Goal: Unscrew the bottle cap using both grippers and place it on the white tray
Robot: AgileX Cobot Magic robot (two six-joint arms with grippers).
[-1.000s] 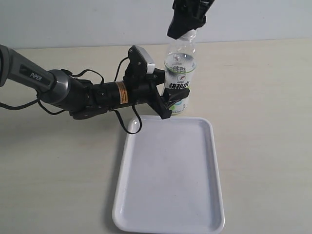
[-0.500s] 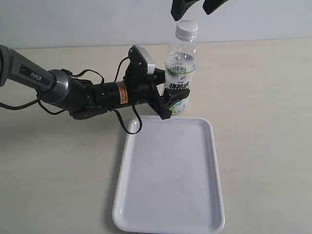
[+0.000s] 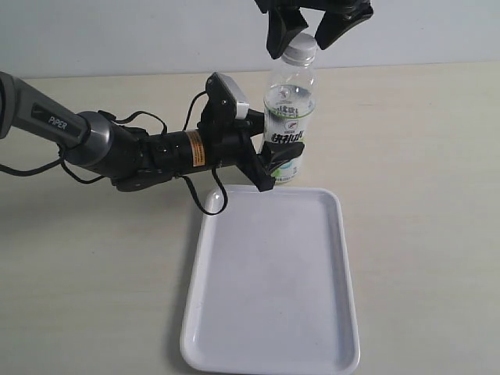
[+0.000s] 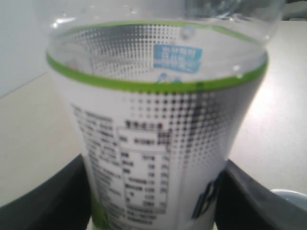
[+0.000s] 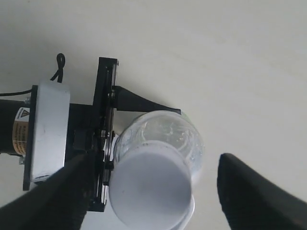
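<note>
Next, the right gripper grabs the bottle cap by its round side [image 3: 298, 54] to unscrew the cap for the white tray [image 3: 269, 277].
The clear bottle [image 3: 289, 117] with its white and green label stands upright on the table just beyond the white tray [image 3: 269, 277]. My left gripper [image 3: 275, 166] is shut on the bottle's lower body; in the left wrist view the label [image 4: 158, 158] fills the frame between the two black fingers [image 4: 45, 199]. The white bottle cap [image 3: 299, 48] sits on the bottle's neck. My right gripper [image 3: 306, 33] hangs over it, open, one finger on each side of the cap and apart from it. From above, the cap [image 5: 151, 189] lies between the dark fingertips [image 5: 249, 191].
The left arm marked "PIPER" [image 3: 94, 141] stretches across the table from the left, with cables looping near the tray's far left corner. Bare beige tabletop [image 3: 422, 195] lies to the right of bottle and tray. A pale wall [image 3: 156, 31] backs the table.
A second ago the right gripper was down over the cap. It opened and rose clear, then came back down, fingers spread to either side of the cap. Bottle and left gripper have not moved.
</note>
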